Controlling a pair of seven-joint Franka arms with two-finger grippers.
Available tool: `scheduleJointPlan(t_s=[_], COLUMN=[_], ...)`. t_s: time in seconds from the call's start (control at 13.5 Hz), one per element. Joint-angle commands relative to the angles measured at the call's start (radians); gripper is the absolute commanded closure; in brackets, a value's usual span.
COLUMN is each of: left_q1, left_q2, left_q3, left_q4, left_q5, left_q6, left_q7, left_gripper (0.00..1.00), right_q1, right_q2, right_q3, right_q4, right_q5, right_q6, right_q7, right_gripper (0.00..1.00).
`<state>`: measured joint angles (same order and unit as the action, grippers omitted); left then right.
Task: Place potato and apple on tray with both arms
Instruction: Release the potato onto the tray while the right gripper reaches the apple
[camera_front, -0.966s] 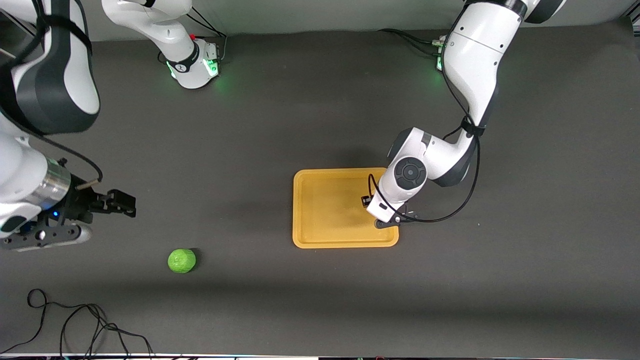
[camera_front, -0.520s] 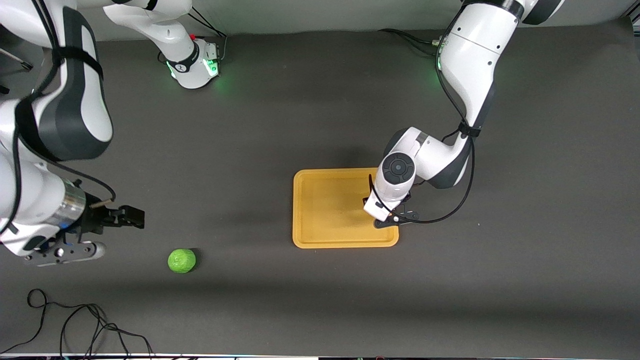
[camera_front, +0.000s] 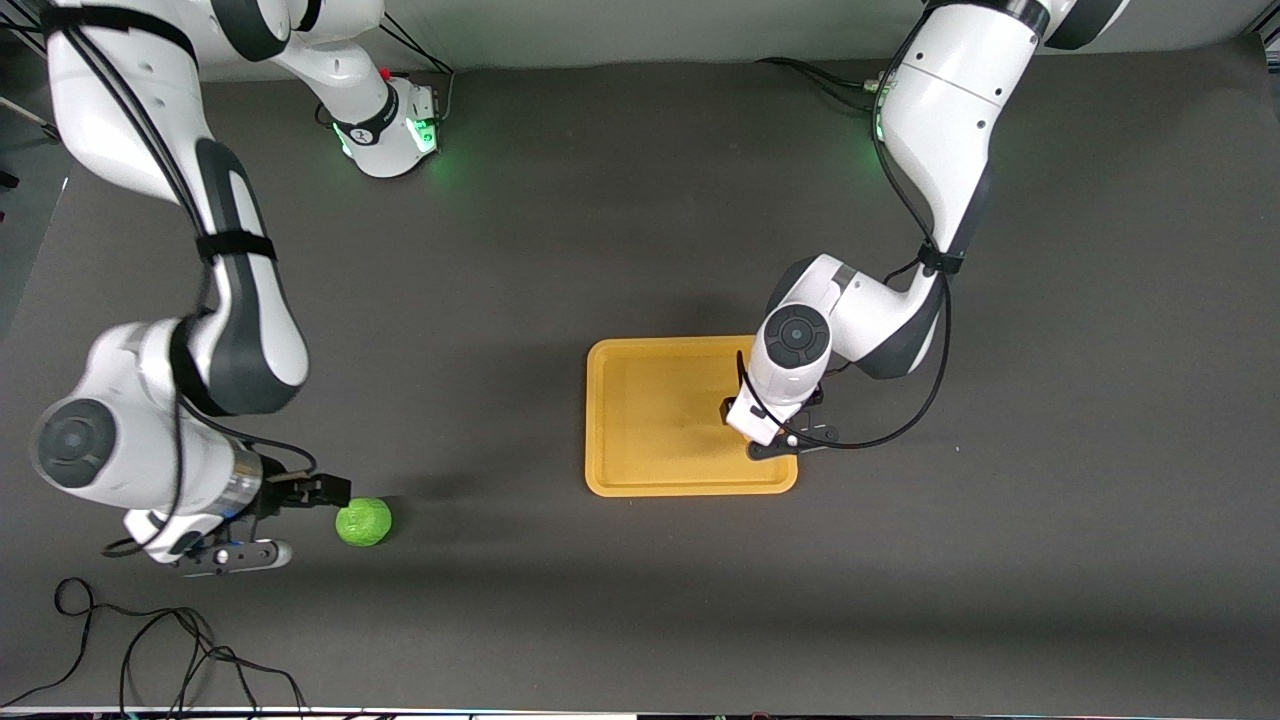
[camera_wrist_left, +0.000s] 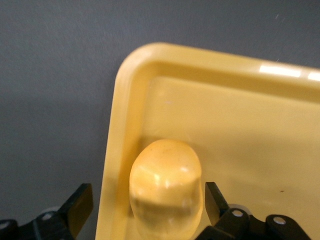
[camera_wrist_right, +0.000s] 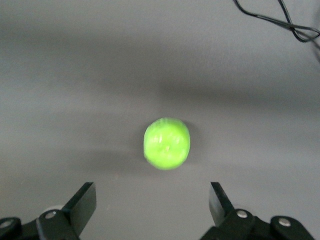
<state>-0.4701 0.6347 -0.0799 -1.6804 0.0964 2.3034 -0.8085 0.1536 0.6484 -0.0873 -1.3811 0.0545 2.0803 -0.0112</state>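
Observation:
The green apple (camera_front: 363, 521) needs to go on the tray (camera_front: 650, 420), so I should next grab it by its round sides with my right gripper.
The potato (camera_wrist_left: 166, 187), a yellow-orange lump, lies on the orange-yellow tray (camera_front: 650, 420) against the rim (camera_wrist_left: 117, 145) near a corner. My left gripper (camera_wrist_left: 147, 202) is open around it, one finger close beside it and the other out past the rim. In the front view the left wrist hides the potato. The green apple (camera_front: 363, 521) sits on the dark table toward the right arm's end. My right gripper (camera_front: 322, 493) is high above the table beside it and open. In the right wrist view the apple (camera_wrist_right: 167, 143) lies just ahead of the open right gripper (camera_wrist_right: 151, 202), with nothing between its fingers.
A black cable (camera_front: 150, 650) lies looped on the table near the front edge, at the right arm's end, nearer to the front camera than the apple. The two arm bases (camera_front: 390, 135) stand along the table's back edge.
The left gripper has opened and let go of the potato on the tray. The right arm has swung across toward the apple, its gripper still open.

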Motion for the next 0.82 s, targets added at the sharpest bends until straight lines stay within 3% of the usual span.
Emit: scheduleJointPlan(t_s=[0.0,0.37,0.52,0.67,0.74], left_q1=[0.060,0.186,0.231,0.306,0.333], left_q2=[-0.125,-0.341,-0.421,-0.502,-0.547], left_q3=[0.000,0.002,0.005,0.005,0.005], left_q4=[0.010,0.011,0.002,-0.014,-0.037], left_q5=[0.005,-0.076,-0.073,-0.069,-0.069], left_q6=[-0.122,-0.323,-0.416,-0.510,-0.531], left_q7=[0.006,0.184,0.343,0.490,0.546], left_gripper=[0.00,0.00,0.00,0.00,0.00], right_q1=[-0.009,-0.019,-0.019,-0.019,-0.019], right_q2=[0.026,0.125,0.128,0.128,0.128], right_q3=[-0.003,-0.002,0.000,0.001,0.001], right_q4=[-0.093,-0.157,-0.231,-0.233,-0.233], right_q5=[0.018,0.024,0.024,0.024,0.024], right_q6=[0.171,0.343,0.466,0.472,0.472], right_q7=[-0.007,-0.004,-0.001,-0.001,-0.001], right_gripper=[0.00,0.00,0.00,0.00,0.16])
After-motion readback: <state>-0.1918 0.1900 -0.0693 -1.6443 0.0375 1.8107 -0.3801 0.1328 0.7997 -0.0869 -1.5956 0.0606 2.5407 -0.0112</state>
